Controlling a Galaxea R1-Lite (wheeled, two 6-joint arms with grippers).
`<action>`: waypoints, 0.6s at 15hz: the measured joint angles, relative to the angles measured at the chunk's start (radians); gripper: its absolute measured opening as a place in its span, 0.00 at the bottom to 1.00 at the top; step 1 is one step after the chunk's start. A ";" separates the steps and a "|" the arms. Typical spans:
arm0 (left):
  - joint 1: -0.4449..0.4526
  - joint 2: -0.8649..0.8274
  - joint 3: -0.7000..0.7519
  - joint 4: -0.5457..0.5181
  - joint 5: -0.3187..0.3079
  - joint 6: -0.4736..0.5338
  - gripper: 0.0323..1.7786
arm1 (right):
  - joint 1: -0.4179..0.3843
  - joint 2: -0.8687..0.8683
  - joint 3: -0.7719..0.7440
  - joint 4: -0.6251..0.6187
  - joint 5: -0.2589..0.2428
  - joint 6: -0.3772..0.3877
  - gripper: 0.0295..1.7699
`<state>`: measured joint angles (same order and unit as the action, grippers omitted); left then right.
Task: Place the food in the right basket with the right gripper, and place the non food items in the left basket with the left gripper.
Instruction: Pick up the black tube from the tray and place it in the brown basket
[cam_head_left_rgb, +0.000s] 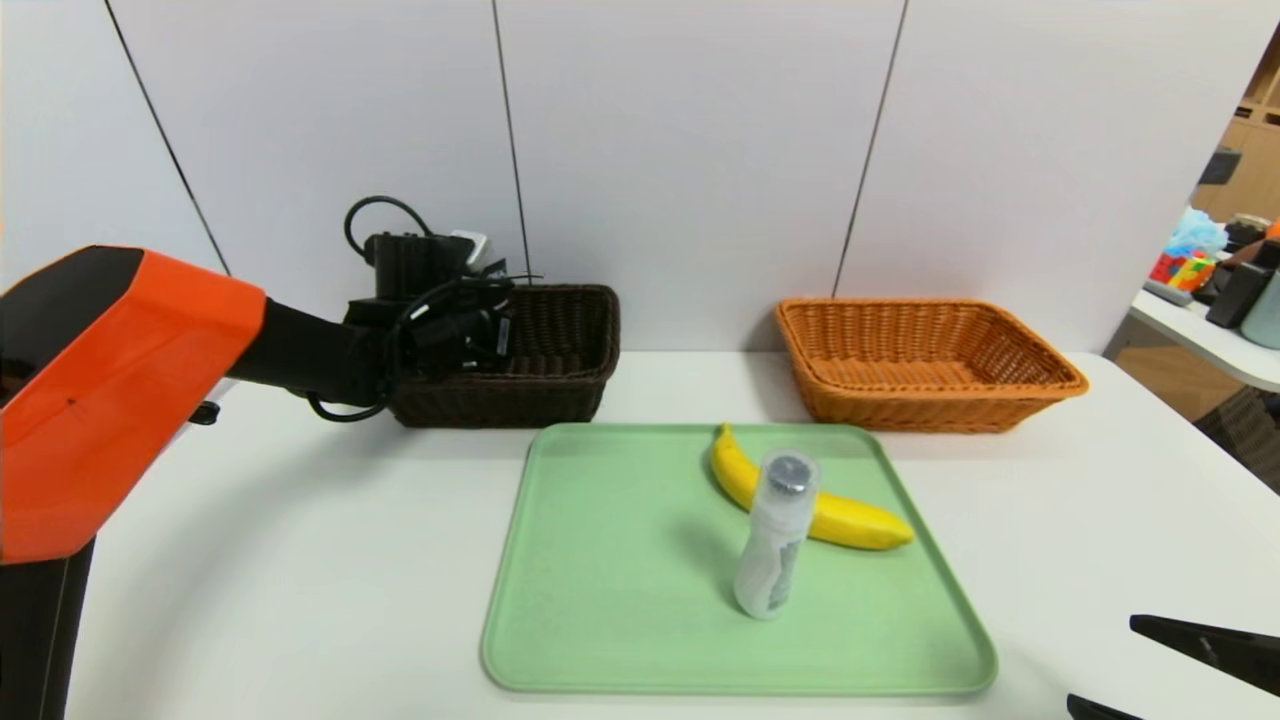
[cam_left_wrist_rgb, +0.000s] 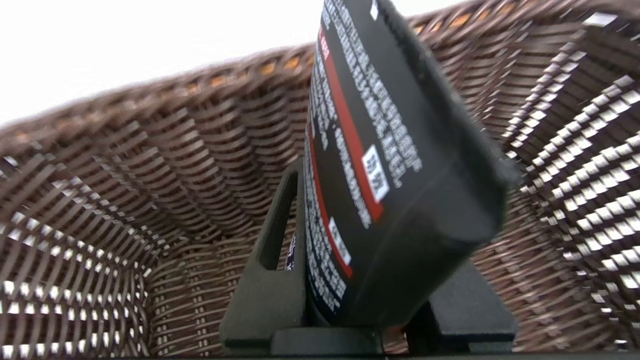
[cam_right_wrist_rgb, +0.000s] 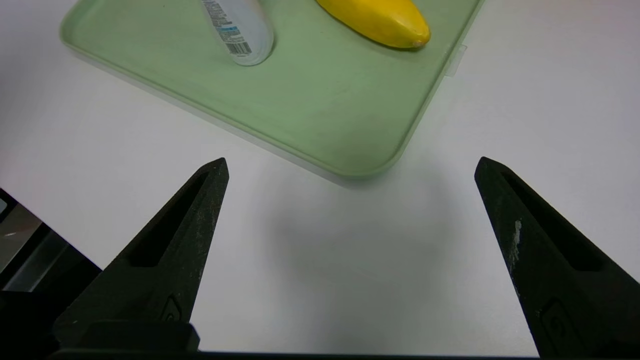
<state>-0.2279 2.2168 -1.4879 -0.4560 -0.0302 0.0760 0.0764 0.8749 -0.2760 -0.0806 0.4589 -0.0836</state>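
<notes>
The black pack is hanging inside the rim of the dark brown basket, low over the basket's woven bottom, so my left gripper needs to let go of it now.
My left gripper (cam_head_left_rgb: 478, 332) reaches into the dark brown left basket (cam_head_left_rgb: 560, 370) and is shut on a black pack with a red stripe and white print (cam_left_wrist_rgb: 400, 150). In the left wrist view the gripper (cam_left_wrist_rgb: 375, 225) holds the pack tilted above the woven basket floor (cam_left_wrist_rgb: 150, 150). A yellow banana (cam_head_left_rgb: 850, 520) and an upright white bottle (cam_head_left_rgb: 775, 540) sit on the green tray (cam_head_left_rgb: 620, 580). The orange right basket (cam_head_left_rgb: 930, 365) holds nothing. My right gripper (cam_head_left_rgb: 1100, 660) hangs open over the table by the tray's near right corner (cam_right_wrist_rgb: 325, 110). The right wrist view also catches the banana (cam_right_wrist_rgb: 380, 17) and the bottle (cam_right_wrist_rgb: 240, 30).
Both baskets stand against the back wall, behind the tray. White table (cam_head_left_rgb: 300, 560) spreads left and right of the tray. A side table with clutter (cam_head_left_rgb: 1220, 270) stands off to the far right, beyond the table's edge.
</notes>
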 joint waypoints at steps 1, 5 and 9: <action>0.000 0.005 0.000 -0.001 0.000 -0.001 0.27 | 0.000 0.000 0.000 0.000 0.000 0.000 0.96; 0.001 0.012 -0.008 0.006 0.000 -0.001 0.27 | 0.000 0.000 0.000 0.000 0.001 0.000 0.96; 0.001 0.014 -0.014 0.006 -0.001 -0.002 0.27 | 0.000 0.000 -0.002 0.000 0.000 -0.001 0.96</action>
<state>-0.2270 2.2313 -1.5023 -0.4498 -0.0311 0.0736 0.0764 0.8749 -0.2781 -0.0806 0.4594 -0.0845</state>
